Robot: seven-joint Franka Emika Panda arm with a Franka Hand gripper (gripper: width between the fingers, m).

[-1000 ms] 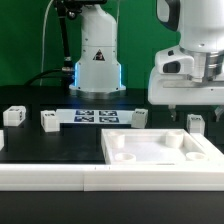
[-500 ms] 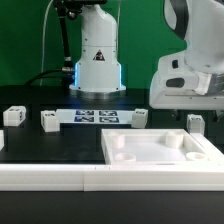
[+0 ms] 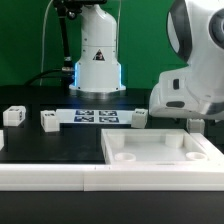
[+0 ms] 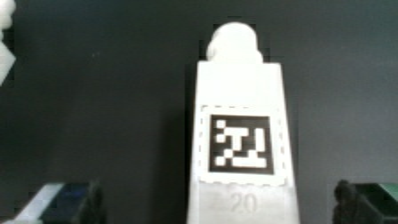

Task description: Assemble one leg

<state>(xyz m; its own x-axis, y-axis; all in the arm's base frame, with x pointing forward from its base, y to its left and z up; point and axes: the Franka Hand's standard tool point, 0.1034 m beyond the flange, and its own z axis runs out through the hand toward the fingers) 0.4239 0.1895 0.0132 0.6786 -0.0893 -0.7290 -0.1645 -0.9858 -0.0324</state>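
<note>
I should next grab the leg by its square tagged body (image 4: 244,150), so its round peg stays free to go into the white panel.
In the wrist view a short white square leg (image 4: 240,120) with a black-and-white tag lies on the black table, between my two fingers. My gripper (image 4: 214,205) is open, one finger (image 4: 63,200) on each side of the leg, not touching it. In the exterior view the hand (image 3: 185,95) hangs low over the rightmost leg (image 3: 200,125), which it mostly hides. Three other legs lie on the table: one at the far left (image 3: 12,115), one beside it (image 3: 48,119) and one near the middle (image 3: 139,117).
A large flat white panel (image 3: 160,160) with round recesses lies in front of the hand. The marker board (image 3: 98,116) lies between the legs. The robot base (image 3: 97,60) stands behind. A white ledge (image 3: 50,178) runs along the front.
The hand has tilted over the rightmost leg, which is now partly hidden behind it. The other parts have not moved.
</note>
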